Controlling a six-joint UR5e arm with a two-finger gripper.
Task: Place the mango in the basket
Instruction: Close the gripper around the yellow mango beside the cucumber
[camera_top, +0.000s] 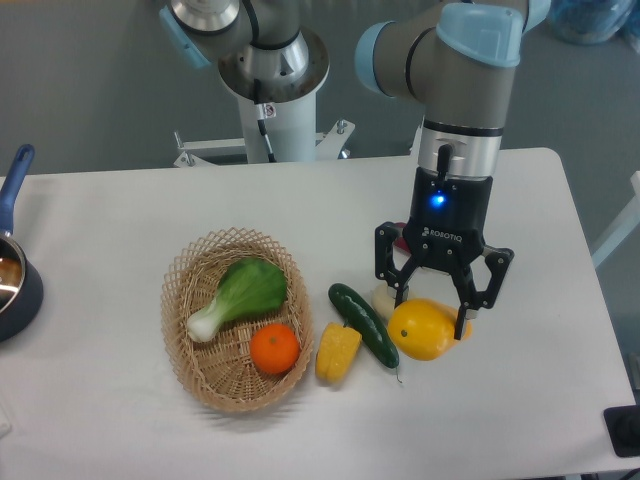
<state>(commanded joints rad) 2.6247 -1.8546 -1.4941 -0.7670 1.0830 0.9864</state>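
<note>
Next, the gripper grabs the mango (422, 333) by its rounded sides to place it in the wicker basket.
The mango (422, 333), glossy yellow with an orange tinge, is held up above the white table right of centre. My gripper (432, 310) is over it, pointing down at a steep slant toward the front. The jaws are closed on the mango's upper part, one finger (399, 288) at its left and one at its right. I cannot tell whether the fingers touch it. The wicker basket (181, 288) stands to the left, apart from the mango, and holds a green bok choy (243, 293) and a round orange (275, 349).
A dark green cucumber (364, 323) lies just left of the mango, and a yellow bell pepper (337, 353) sits between it and the basket. A pale item (384, 299) and a red one (401, 240) lie by the gripper. A pot (14, 284) with a blue handle stands at the left edge.
</note>
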